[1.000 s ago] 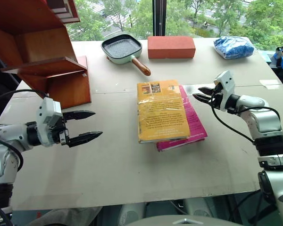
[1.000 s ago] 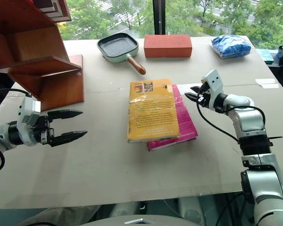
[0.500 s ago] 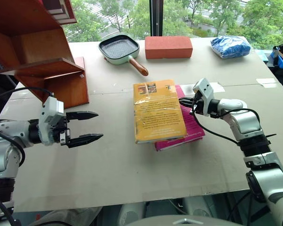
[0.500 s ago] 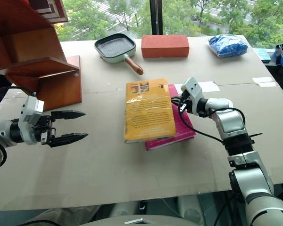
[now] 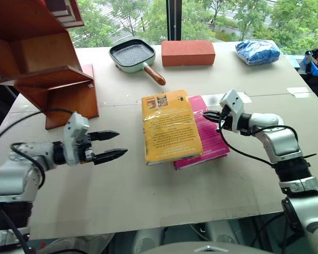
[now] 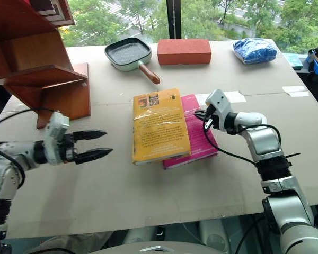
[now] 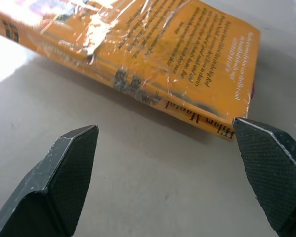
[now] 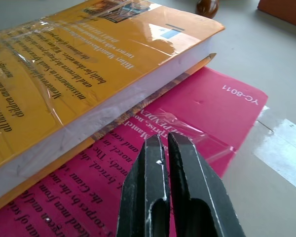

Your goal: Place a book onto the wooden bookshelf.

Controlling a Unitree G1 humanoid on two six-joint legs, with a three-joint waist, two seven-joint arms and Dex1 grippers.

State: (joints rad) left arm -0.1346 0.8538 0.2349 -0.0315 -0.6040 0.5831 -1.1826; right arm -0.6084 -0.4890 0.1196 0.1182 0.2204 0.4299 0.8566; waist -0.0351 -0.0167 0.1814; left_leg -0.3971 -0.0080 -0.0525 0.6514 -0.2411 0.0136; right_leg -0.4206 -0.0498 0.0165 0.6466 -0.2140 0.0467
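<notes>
My left gripper grabs the yellow-orange book (image 5: 167, 126) by its spine next, since the spine juts out past the pink book (image 5: 212, 134) and leaves finger room underneath.
The yellow-orange book (image 5: 167, 126) lies flat in its plastic wrap, on top of a magenta-pink book (image 5: 214, 143) at the table's middle, and overhangs it on the left. My right gripper (image 5: 205, 114) is shut with nothing in it. Its tips hover over the pink cover (image 8: 197, 118), right beside the book's white page edge (image 8: 113, 113). My left gripper (image 5: 122, 143) stands open a short way to the left of the book, pointing at its spine (image 7: 177, 101), apart from it. The wooden bookshelf (image 5: 47, 69) rises at the table's far left.
At the table's far edge stand a green square pan with a wooden handle (image 5: 135, 54), a red brick-like block (image 5: 188, 53) and a blue bag (image 5: 259, 51). Tape patches (image 5: 298, 91) lie at the right. Bare tabletop (image 5: 148, 190) lies in front of the books.
My right gripper shut and came in to the book's right side. The book slid a little left over the pink one. My left gripper rolled, sank and drew closer to the spine.
</notes>
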